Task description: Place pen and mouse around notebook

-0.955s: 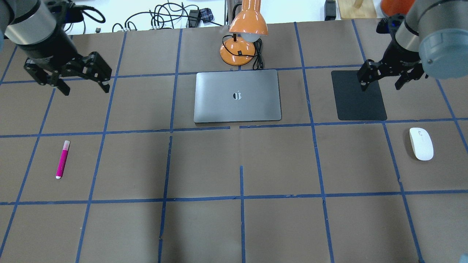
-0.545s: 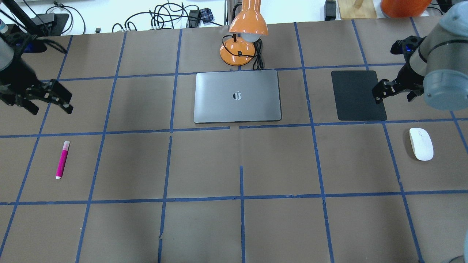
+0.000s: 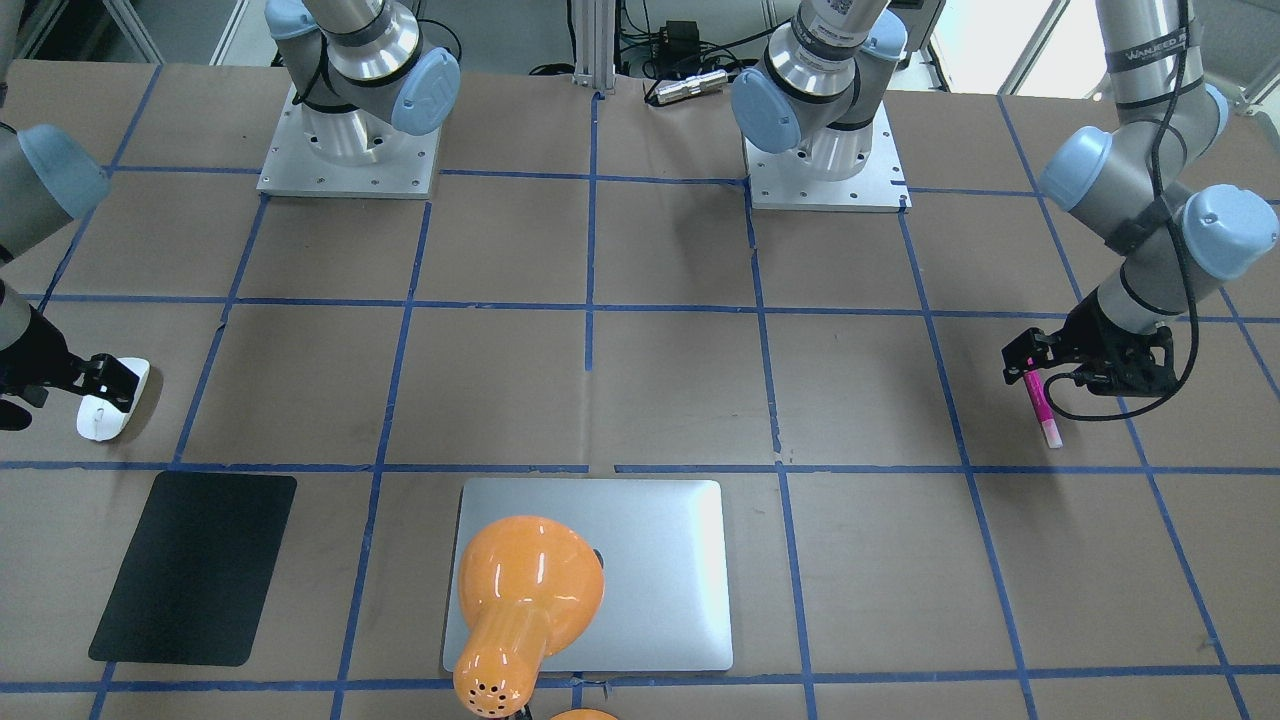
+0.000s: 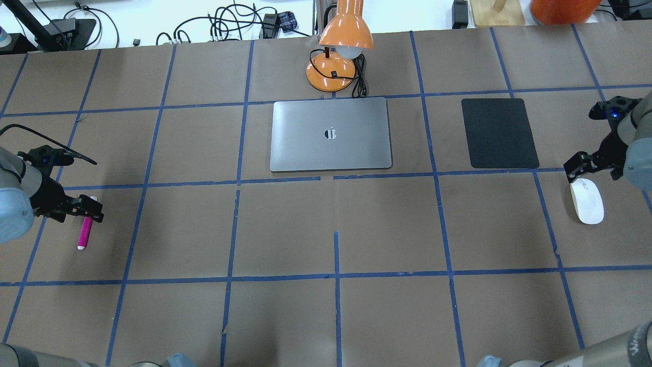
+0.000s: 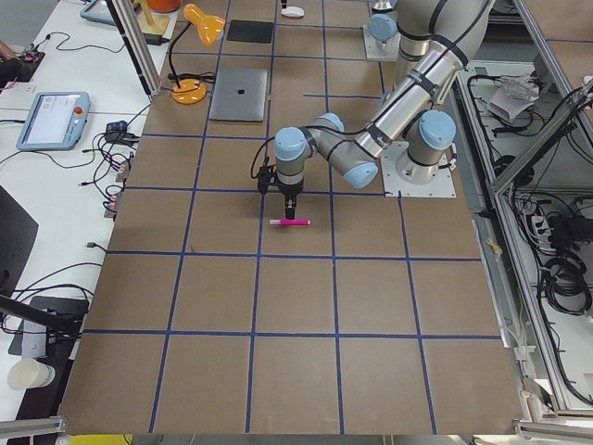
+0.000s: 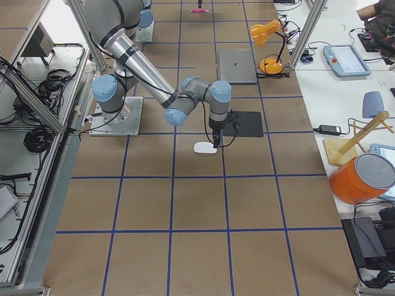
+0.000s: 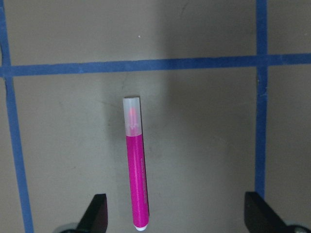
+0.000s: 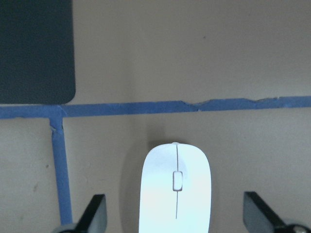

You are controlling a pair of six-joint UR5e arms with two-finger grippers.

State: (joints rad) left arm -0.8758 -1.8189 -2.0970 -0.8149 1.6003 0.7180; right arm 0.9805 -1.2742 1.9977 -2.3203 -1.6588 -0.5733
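I should next use my right gripper to take hold of the white mouse by its long sides, so that I can set the mouse beside the notebook [image 3: 657, 574].
The magenta pen [image 4: 85, 232] lies on the brown table at the left, pale cap toward the far side. My left gripper [image 4: 76, 214] hangs open over it. In the left wrist view the pen [image 7: 135, 170] lies between the fingertips [image 7: 97, 216], nearer the left one, untouched. The white mouse [image 4: 587, 201] rests at the right. My right gripper [image 4: 593, 171] stands open just over its far end, and the mouse [image 8: 176, 189] shows centred between the spread fingers [image 8: 257, 213]. The silver notebook [image 4: 331, 133] lies closed at the centre back.
An orange desk lamp [image 4: 338, 51] stands behind the notebook, its cable beside it. A black mat [image 4: 499, 132] lies right of the notebook, just beyond the mouse. Blue tape lines grid the brown table [image 4: 336, 229]. Cables lie past the far edge.
Both arms have swung outward and toward the near side. The left gripper has come over the pen and the right gripper over the mouse. Pen, mouse and notebook have not moved.
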